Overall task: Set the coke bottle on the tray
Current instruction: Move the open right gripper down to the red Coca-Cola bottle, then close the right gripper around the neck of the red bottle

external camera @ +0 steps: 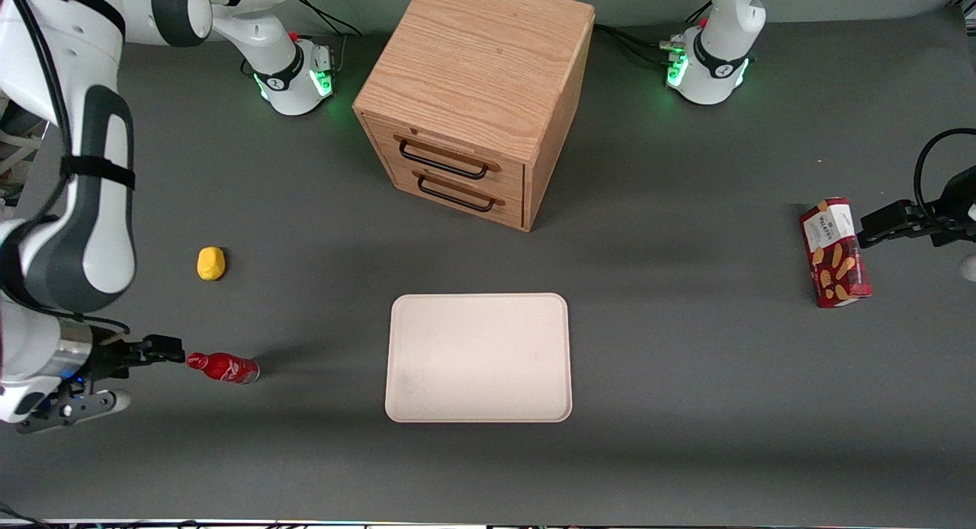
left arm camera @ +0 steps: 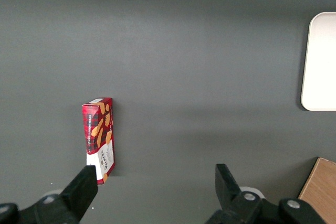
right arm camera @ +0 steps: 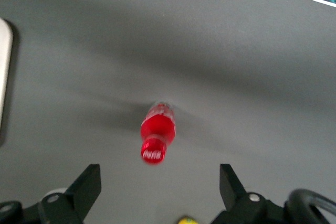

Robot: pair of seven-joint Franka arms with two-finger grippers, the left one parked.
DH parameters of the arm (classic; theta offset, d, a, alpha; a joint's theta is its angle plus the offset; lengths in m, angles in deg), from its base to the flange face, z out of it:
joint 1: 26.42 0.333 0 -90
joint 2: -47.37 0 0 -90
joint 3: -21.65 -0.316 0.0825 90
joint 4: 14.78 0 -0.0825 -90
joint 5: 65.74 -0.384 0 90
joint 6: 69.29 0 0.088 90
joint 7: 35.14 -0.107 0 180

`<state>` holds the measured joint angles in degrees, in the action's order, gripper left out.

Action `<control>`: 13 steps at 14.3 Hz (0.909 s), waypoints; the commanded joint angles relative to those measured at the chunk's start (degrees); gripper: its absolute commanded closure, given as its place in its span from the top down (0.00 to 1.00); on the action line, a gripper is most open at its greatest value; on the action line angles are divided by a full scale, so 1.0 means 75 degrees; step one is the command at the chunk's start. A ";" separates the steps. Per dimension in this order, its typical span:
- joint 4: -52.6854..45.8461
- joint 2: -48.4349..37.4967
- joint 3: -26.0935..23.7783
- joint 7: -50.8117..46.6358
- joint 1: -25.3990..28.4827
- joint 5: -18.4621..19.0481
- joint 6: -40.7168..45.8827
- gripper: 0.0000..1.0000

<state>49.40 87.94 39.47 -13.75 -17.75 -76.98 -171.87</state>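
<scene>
The coke bottle needs to go on the tray [external camera: 479, 357], so my right gripper will next hold the bottle by its red cap [external camera: 196, 360].
The coke bottle [external camera: 225, 368] is small, glossy red with a red cap, and it appears to stand upright on the dark table toward the working arm's end. In the right wrist view the coke bottle [right arm camera: 157, 135] shows cap-first, with the white logo on the cap. My right gripper [external camera: 169, 353] hovers well above the bottle, open, with nothing between its fingers. Its wide-spread fingertips [right arm camera: 90, 184] frame bare table in the wrist view, where the gripper [right arm camera: 160, 192] is clear of the bottle. The pale cream-pink tray [external camera: 479, 357] lies flat mid-table with nothing on it, and its rim [right arm camera: 4, 77] shows in the wrist view.
A small yellow object [external camera: 211, 263] lies farther from the front camera than the bottle. A wooden two-drawer cabinet [external camera: 476, 94] stands farther back than the tray. A red biscuit box [external camera: 835, 252] stands toward the parked arm's end.
</scene>
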 commanded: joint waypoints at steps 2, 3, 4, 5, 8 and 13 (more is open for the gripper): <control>0.0453 0.0180 0.0120 0.0219 0.0051 -0.0564 -0.0559 1.00; 0.0687 0.0157 0.0120 0.0231 0.0063 -0.0564 -0.0746 1.00; 0.0991 0.0098 0.0120 0.0231 0.0086 -0.0564 -0.0957 1.00; 0.1273 0.0028 0.0120 0.0242 0.0098 -0.0564 -0.1168 1.00; 0.1965 -0.0206 0.0085 0.0231 0.0133 -0.0564 -0.1649 1.00; 0.2529 -0.0617 0.0050 0.0137 0.0297 -0.0564 -0.1803 1.00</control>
<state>64.13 87.06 39.51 -13.73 -16.62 -79.57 -184.10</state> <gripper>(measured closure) 0.000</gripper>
